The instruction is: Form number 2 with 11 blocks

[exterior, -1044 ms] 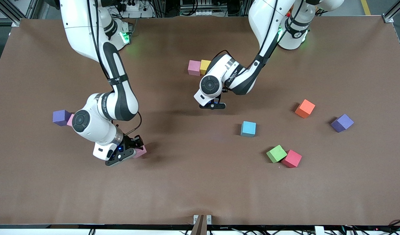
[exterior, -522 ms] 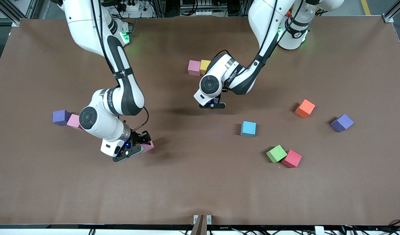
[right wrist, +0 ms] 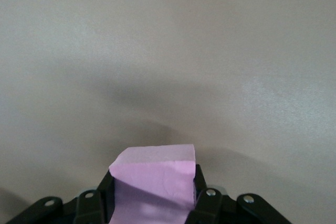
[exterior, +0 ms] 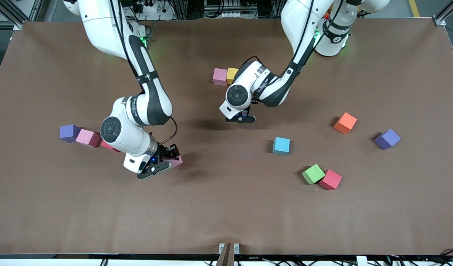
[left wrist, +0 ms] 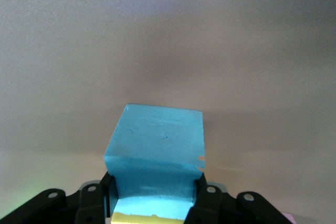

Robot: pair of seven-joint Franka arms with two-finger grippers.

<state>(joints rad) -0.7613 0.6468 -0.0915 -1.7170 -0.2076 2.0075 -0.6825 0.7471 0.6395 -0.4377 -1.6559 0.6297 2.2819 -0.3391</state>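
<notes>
I should open my left gripper now: the held light blue block is low against the yellow block in the left wrist view, so the held block would stay there.
My right gripper is shut on a pink block, low over bare table; in the right wrist view that pink block fills the gap between the fingers. My left gripper hangs over the table's middle, shut on a light blue block. On the table lie a pink block touching a yellow block, another light blue block, a green block against a red block, an orange block, a pink block and a partly hidden red block.
One purple cube touches the pink block at the right arm's end. Another purple cube lies toward the left arm's end, beside the orange block. A small bracket sits at the table's near edge.
The right arm has carried its pink block toward the table's middle, uncovering the pink and red blocks by the purple cube. The left arm has not moved.
</notes>
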